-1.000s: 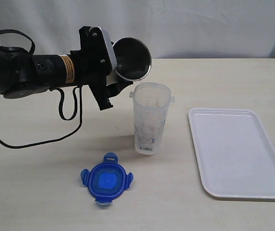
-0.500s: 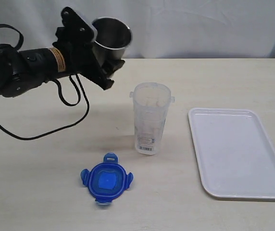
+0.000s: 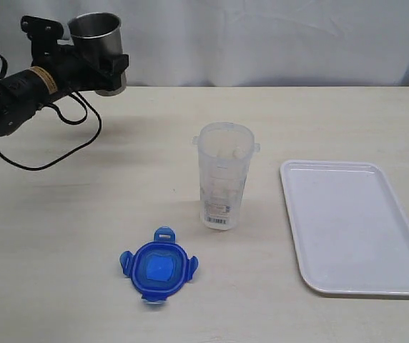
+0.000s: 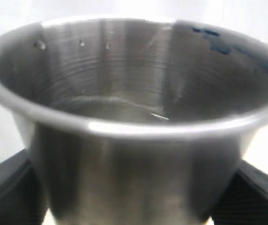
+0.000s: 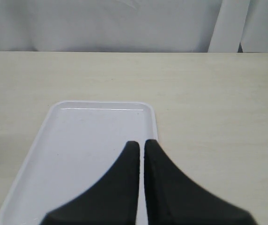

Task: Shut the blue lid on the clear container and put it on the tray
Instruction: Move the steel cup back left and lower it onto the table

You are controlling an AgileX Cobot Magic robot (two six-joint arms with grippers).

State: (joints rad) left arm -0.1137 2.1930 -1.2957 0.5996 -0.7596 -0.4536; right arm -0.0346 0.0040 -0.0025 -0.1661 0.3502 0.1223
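Observation:
In the exterior view the steel cup's base (image 3: 111, 91) hangs above the table, so it's too early for my left gripper to let go of the steel cup. I should lower the cup about 10 cm first, then open the gripper.
The clear container (image 3: 224, 177) stands upright and uncovered at the table's middle, barcode label low on its side. The blue lid (image 3: 159, 266) lies flat in front of it to the left, apart from it. The white tray (image 3: 353, 225) lies empty to the right. My left gripper (image 3: 103, 68) is raised at the far left back, shut on a grey steel cup (image 3: 97, 51) held upright; the cup (image 4: 134, 122) fills the left wrist view. My right gripper (image 5: 141, 143) is shut with nothing in it, held back in front of the tray (image 5: 78, 140); it is out of the exterior view.
The left arm (image 3: 18, 89) and its black cable (image 3: 54, 153) hang over the table's back left. A white curtain (image 3: 262, 36) closes off the back edge.
The left arm has swung the steel cup from tilted over the container's mouth back to the far left, turning it upright. Container, lid and tray have not moved.

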